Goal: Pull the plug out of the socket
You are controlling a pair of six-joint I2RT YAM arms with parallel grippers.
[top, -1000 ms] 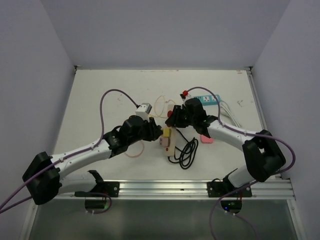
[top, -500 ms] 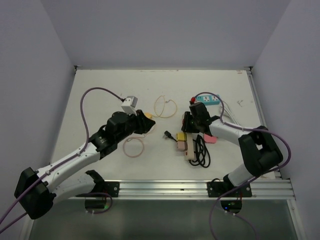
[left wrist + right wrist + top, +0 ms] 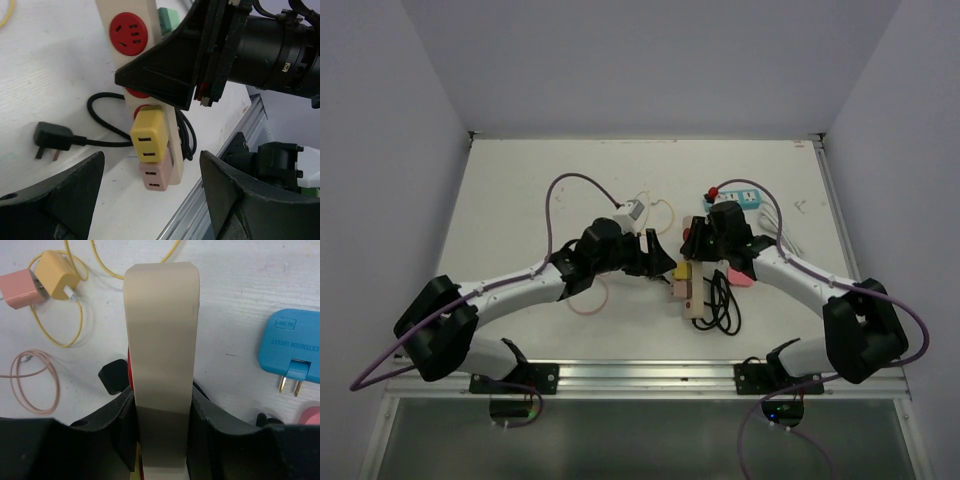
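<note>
My left gripper will next grab the yellow plug by its two free sides to pull it off the socket, and the pink plug will stay in the socket.
A beige socket strip lies near the table's front, and my right gripper is shut on its far end. In the right wrist view the strip sits squeezed between both fingers of that gripper. A yellow plug and a pink plug sit side by side in the strip's near end. My left gripper hovers over them, open, with the two plugs between its jaws and touching neither. A black plug lies loose on the table, left of the strip; its cord is coiled on the strip's right.
A blue socket strip lies at the back right. A blue adapter, a yellow charger and a pink charger with thin cables lie around. A pink cable coil lies under the left arm. A metal rail edges the front.
My left gripper has opened and swung back right from near the table's middle to above the plugs. The right gripper keeps its hold on the strip, which has shifted right.
</note>
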